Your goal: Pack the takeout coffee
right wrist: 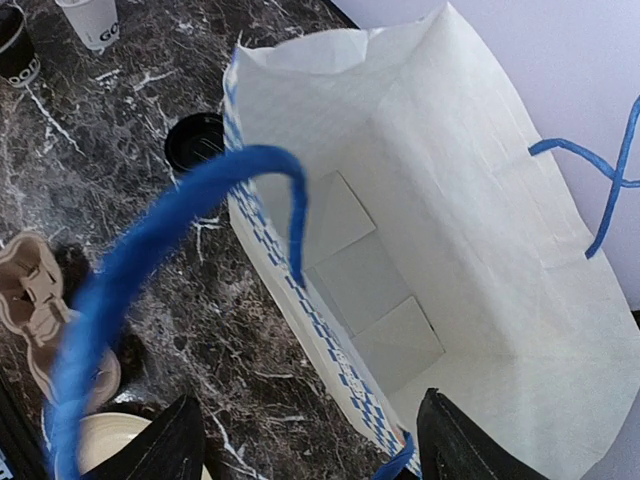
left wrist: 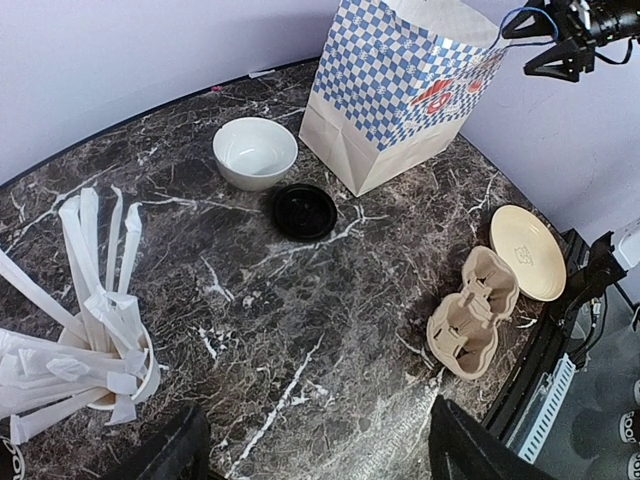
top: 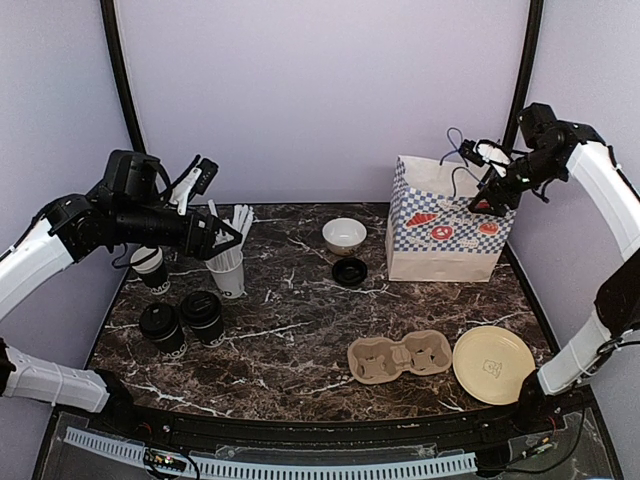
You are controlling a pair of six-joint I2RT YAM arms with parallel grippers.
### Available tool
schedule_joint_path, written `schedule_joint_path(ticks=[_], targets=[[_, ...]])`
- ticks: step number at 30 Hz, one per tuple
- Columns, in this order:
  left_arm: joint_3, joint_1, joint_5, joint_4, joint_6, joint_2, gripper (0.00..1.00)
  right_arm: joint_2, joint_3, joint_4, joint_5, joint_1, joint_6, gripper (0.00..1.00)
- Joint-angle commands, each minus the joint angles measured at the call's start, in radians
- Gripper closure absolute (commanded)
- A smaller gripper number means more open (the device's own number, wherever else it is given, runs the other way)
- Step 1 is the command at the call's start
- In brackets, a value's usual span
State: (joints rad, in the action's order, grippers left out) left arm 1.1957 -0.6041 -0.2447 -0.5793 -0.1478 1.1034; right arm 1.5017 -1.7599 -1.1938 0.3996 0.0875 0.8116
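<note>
I will next grip the bag by its front rim (top: 443,193) (right wrist: 338,345) with my right gripper. The bag's wide opening then stays free for the coffee cups.
Three black coffee cups stand at the table's left: one without a lid at the back (top: 150,266), two lidded ones nearer the front (top: 162,327) (top: 202,316). A loose black lid (top: 350,271) lies mid-table, also in the left wrist view (left wrist: 305,212). My left gripper (top: 228,238) hovers open and empty (left wrist: 320,460) beside the white cup of sticks (top: 228,268), above the cups. My right gripper (top: 490,195) is open (right wrist: 310,455) over the mouth of the blue-checked paper bag (top: 445,225). The bag's blue cord handle (right wrist: 180,220) loops across its view. The bag's inside (right wrist: 430,230) holds nothing.
A white bowl (top: 344,235) sits behind the loose lid. A brown pulp cup carrier (top: 400,357) and a round beige plate (top: 493,364) lie at the front right. Black frame posts stand at both back corners.
</note>
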Motion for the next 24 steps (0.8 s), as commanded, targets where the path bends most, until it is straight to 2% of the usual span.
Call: schedule_joint_path(ticks=[1, 4, 12, 15, 19, 24], targets=[[0.024, 0.003, -0.033, 0.030, 0.020, -0.008, 0.22, 0.036, 0.008, 0.107, -0.098, 0.011, 0.047, 0.29], [0.022, 0.003, -0.044, 0.031, 0.025, -0.001, 0.23, 0.055, 0.033, 0.122, -0.118, 0.031, 0.091, 0.38], [0.055, 0.003, -0.042, 0.025, 0.057, 0.009, 0.24, -0.015, 0.152, 0.120, -0.147, 0.132, 0.228, 0.85], [0.072, 0.003, -0.043, 0.014, 0.069, 0.014, 0.25, -0.067, 0.176, 0.148, -0.168, 0.185, 0.252, 0.99], [0.095, 0.003, -0.036, 0.003, 0.081, 0.009, 0.25, -0.118, 0.146, 0.140, -0.206, 0.262, 0.262, 1.00], [0.171, 0.004, -0.014, -0.048, 0.105, 0.031, 0.26, -0.152, 0.064, 0.087, -0.175, 0.311, 0.228, 1.00]])
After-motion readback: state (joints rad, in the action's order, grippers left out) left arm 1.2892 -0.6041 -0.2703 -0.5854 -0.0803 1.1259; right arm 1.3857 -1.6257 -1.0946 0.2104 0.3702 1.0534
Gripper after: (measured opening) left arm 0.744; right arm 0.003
